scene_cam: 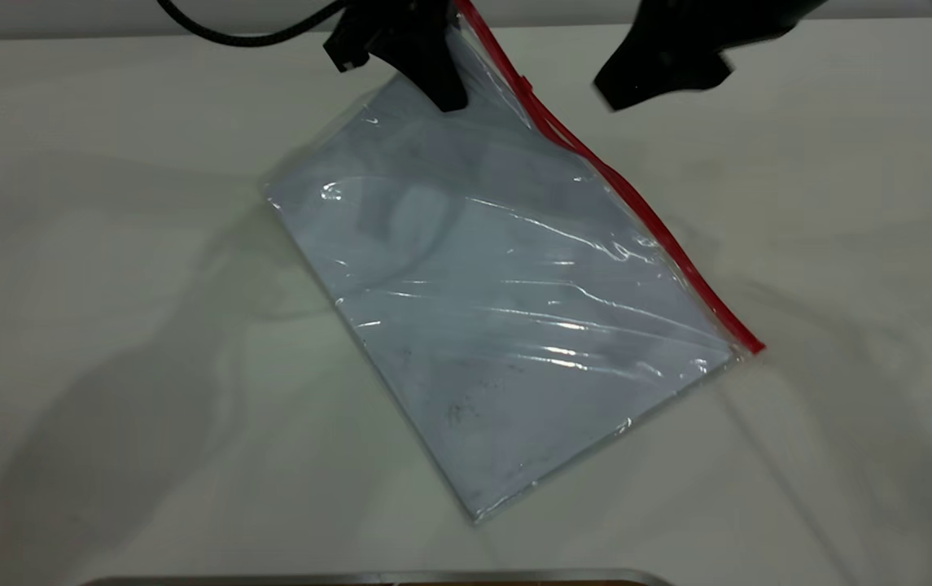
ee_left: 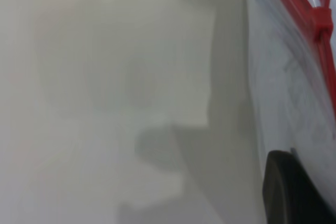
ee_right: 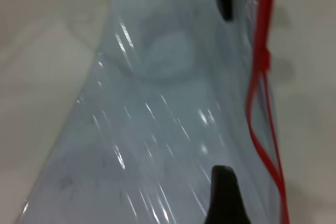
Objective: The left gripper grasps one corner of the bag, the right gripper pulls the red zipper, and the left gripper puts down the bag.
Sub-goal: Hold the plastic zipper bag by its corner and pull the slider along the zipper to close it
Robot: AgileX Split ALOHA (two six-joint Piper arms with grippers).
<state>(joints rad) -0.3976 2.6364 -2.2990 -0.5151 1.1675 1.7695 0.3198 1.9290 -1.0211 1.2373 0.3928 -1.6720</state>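
Note:
My right gripper grabs the zipper by its slider point(scene_cam: 524, 85) next, to pull the red zipper shut along the bag's edge point(scene_cam: 662, 233).
The bag point(scene_cam: 498, 309) is a clear pouch with pale blue-white sheets, lying askew on the table with its far end raised. The red zipper point(scene_cam: 645, 220) runs along its right edge, and the slider point(scene_cam: 524, 85) sits near the raised end. My left gripper point(scene_cam: 433, 73) is shut on the corner of the bag point(scene_cam: 466, 49) and holds it up. In the left wrist view the slider point(ee_left: 321, 22) shows, with the strip split into two strands beyond it. My right gripper point(scene_cam: 661, 69) hovers right of the zipper, apart from it, and its black tip shows in the right wrist view point(ee_right: 223, 198) over the bag point(ee_right: 157, 129).
The white table point(scene_cam: 107, 325) surrounds the bag. A grey metal edge point(scene_cam: 368, 579) runs along the near side. A black cable point(scene_cam: 246, 32) hangs at the back left.

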